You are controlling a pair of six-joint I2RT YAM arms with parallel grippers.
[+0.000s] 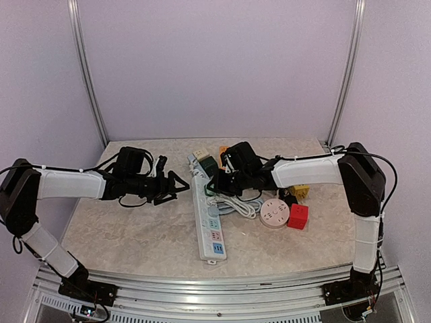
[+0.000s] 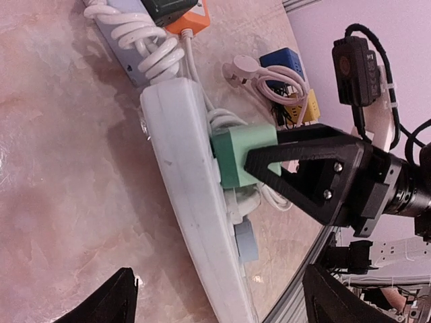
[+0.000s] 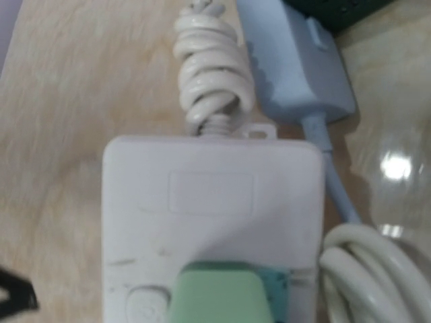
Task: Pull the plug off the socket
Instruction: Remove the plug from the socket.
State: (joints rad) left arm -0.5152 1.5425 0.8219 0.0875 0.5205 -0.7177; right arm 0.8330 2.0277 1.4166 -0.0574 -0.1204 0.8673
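The white socket strip has to be held steady for pulling the plug off, so the left gripper needs to grab it next near its cabled end (image 1: 198, 185) (image 2: 176, 121), opposite the right gripper.
The white socket strip (image 1: 207, 219) lies lengthwise in the middle of the table. A pale green plug (image 2: 239, 156) sits in it near the far end, also seen in the right wrist view (image 3: 219, 296). My right gripper (image 1: 217, 183) is shut on this plug, and one of its black fingers (image 2: 303, 168) lies flat against the plug's side. My left gripper (image 1: 176, 188) hovers just left of the strip (image 2: 188, 195) with its jaws wide open. Its fingertips (image 2: 114, 299) are clear of the strip and hold nothing.
A coiled white cable (image 1: 237, 204) lies right of the strip. Further right are a round white socket (image 1: 275, 213), a red cube (image 1: 297, 216) and a yellow adapter (image 1: 301, 192). Dark green and orange adapters (image 1: 205, 161) sit at the back. A grey-blue socket strip (image 3: 296, 67) lies beyond the strip's end.
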